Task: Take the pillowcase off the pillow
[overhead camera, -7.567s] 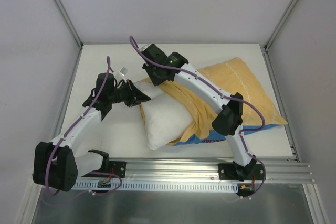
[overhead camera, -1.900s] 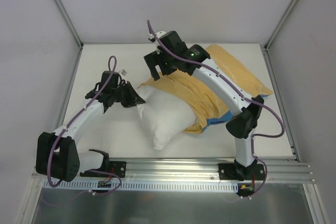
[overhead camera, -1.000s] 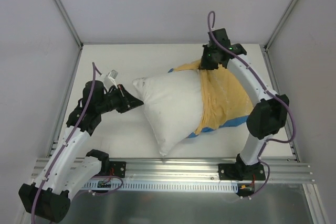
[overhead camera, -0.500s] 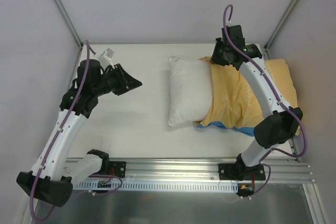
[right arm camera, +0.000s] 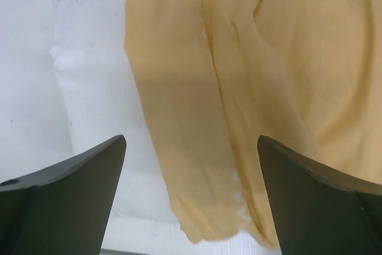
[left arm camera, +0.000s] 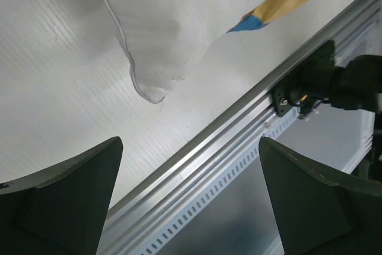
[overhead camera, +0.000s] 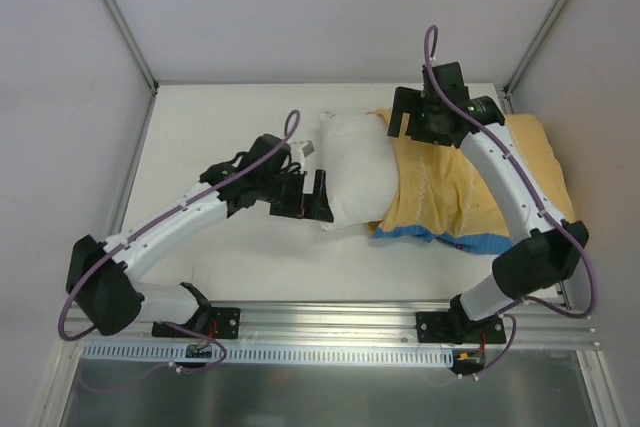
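The robot's left gripper will take hold of the white pillow [overhead camera: 355, 162] by its bare end [overhead camera: 340, 213], so that the pillowcase can be removed.
The white pillow [overhead camera: 355, 162] lies at the table's middle, its left half bare and its right half inside the yellow-orange pillowcase [overhead camera: 480, 182]. A blue strip runs along the pillowcase's near edge. My left gripper [overhead camera: 312, 202] is open beside the pillow's near left corner [left arm camera: 152, 85], holding nothing. My right gripper [overhead camera: 415, 127] hovers open over the pillowcase's open edge [right arm camera: 179, 123], where yellow cloth meets white pillow [right arm camera: 89, 88]. Nothing sits between its fingers.
The aluminium rail [overhead camera: 330, 322] with both arm bases runs along the near edge and shows under the left gripper [left arm camera: 239, 123]. Grey walls with metal posts [overhead camera: 120, 17] close in the table at the left, back and right.
Both grippers have gone from shut to open, the right one letting go of the pillowcase. The left arm moved a short way right and toward the front, to the pillow's near left corner. The pillow now lies flat.
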Robot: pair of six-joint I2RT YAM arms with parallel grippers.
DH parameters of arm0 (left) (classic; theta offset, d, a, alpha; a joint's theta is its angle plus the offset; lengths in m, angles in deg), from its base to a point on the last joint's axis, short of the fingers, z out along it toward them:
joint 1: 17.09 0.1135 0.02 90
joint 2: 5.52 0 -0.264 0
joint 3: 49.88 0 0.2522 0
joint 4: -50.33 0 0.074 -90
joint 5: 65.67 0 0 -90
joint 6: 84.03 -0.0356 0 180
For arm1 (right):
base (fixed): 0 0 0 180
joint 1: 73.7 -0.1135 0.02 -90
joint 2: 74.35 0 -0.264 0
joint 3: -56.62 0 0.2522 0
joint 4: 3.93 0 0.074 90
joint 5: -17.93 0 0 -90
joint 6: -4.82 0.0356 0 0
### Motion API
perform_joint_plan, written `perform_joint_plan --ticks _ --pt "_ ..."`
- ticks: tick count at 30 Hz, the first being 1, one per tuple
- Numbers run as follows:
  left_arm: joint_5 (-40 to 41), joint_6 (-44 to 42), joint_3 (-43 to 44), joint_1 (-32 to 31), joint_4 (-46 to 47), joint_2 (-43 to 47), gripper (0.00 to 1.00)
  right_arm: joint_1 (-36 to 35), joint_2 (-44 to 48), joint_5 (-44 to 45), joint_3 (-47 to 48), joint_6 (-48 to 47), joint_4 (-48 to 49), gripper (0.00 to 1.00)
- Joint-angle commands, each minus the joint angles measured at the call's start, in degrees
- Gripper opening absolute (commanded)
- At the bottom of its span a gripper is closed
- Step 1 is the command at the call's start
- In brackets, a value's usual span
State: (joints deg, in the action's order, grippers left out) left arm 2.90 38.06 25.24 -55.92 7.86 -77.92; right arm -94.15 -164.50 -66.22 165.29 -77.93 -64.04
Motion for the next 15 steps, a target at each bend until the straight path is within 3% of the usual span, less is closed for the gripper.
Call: perform_joint_plan --ticks 1,6,15 --pt "6.04 -8.53 4.54 -3.7 1.11 -6.07 0.99 0.41 8.57 1.8 -1.83 -2.06 -1.99 0.96" --pt "12.72 -13.02 8.85 -5.91 1.29 -15.04 0.98 1.46 14.64 1.54 -7.36 -3.2 -2.78 0.96" --pt "9.13 -15.49 18.17 -7.84 1.99 -29.1 0.99 2.17 25.19 2.41 -18.44 -4.26 -4.54 0.96"
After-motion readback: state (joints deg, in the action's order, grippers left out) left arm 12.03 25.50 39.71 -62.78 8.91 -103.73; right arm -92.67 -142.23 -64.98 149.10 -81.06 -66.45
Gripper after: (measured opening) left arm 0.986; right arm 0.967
